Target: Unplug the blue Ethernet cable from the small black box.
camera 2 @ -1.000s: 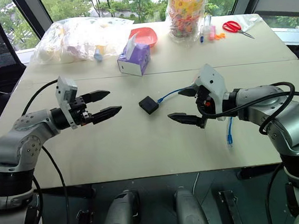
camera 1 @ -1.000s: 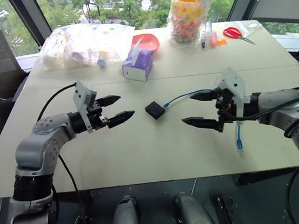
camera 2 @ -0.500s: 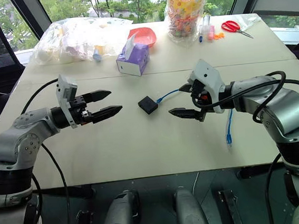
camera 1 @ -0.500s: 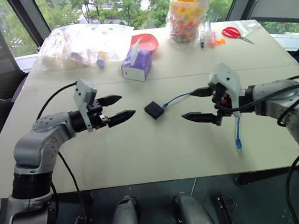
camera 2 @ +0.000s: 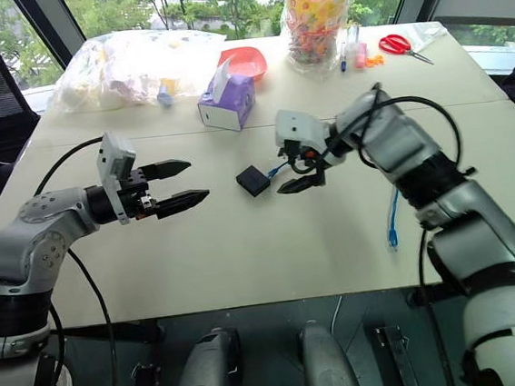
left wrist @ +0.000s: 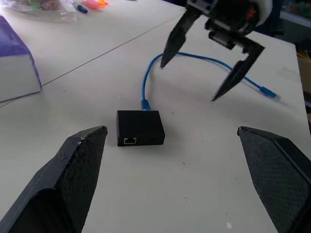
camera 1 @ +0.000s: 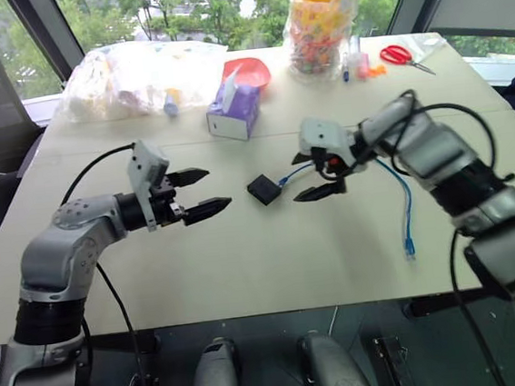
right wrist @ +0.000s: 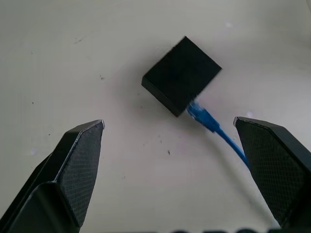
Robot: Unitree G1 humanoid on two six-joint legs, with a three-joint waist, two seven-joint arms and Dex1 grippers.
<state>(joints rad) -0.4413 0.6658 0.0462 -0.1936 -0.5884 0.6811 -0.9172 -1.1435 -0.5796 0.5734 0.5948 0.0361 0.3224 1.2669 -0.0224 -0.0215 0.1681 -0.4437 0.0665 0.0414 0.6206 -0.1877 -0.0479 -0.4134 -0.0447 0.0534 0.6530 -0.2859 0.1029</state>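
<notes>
The right gripper grips the cable's stiff plug beside the black box (camera 1: 264,190) next to unplug the cable, since the thin blue cord trails slack across the table.
The small black box (camera 1: 264,190) lies flat in the middle of the table. The blue Ethernet cable (camera 1: 401,199) is plugged into its right side (right wrist: 206,120). From there the cable curves right and back toward the front, and its free plug lies on the table. My right gripper (camera 1: 300,181) hangs open just right of the box, tilted down over the cable's plugged end, with its fingers (left wrist: 233,80) on either side of the cord and touching nothing. My left gripper (camera 1: 213,188) stands open to the left of the box, a short gap away, pointing at it.
A purple tissue box (camera 1: 236,111), a red bowl (camera 1: 253,70) and a clear bag of items (camera 1: 137,75) stand at the back left. A bag of sweets (camera 1: 323,22), pens (camera 1: 359,66) and red scissors (camera 1: 404,56) lie at the back right.
My right gripper has swung left and away from me, tipped downward, and now hovers over the cable beside the box. The left gripper, box and cable have stayed put.
</notes>
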